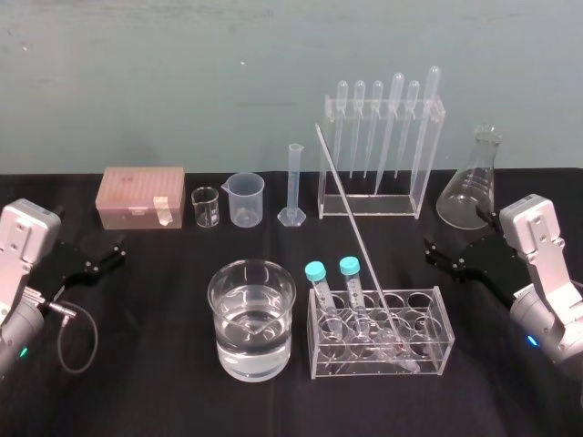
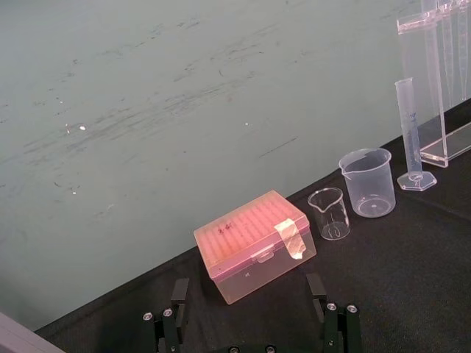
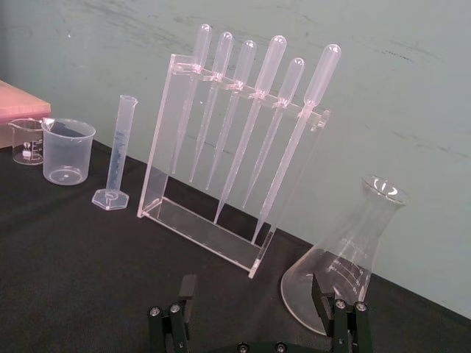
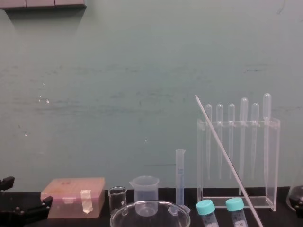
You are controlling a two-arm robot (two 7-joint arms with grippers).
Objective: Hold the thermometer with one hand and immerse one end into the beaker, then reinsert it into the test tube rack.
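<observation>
My right gripper is to grab the thermometer next by its exposed upper shaft (image 4: 212,126), because the thermometer's lower end sits in the rack. It should then immerse one end into the beaker.
The thermometer (image 1: 351,218) is a long thin glass rod leaning to the left. Its lower end sits in the low clear test tube rack (image 1: 428,350) at the front, next to two teal-capped tubes (image 1: 316,273). In the chest view the thermometer (image 4: 222,142) crosses in front of the pipette stand. The beaker (image 1: 252,314), wide and about half full of water, stands just left of the rack; its rim (image 4: 149,210) shows in the chest view. My left gripper (image 1: 105,259) (image 2: 248,309) rests open at the far left. My right gripper (image 1: 439,257) (image 3: 254,309) rests open at the far right, right of the rack.
Along the back stand a pink lidded box (image 1: 143,196), a tiny glass beaker (image 1: 206,208), a small plastic beaker (image 1: 246,198), a graduated cylinder (image 1: 294,187), a tall acrylic stand with several pipettes (image 1: 378,137) and a conical flask (image 1: 471,187). Black cloth covers the table.
</observation>
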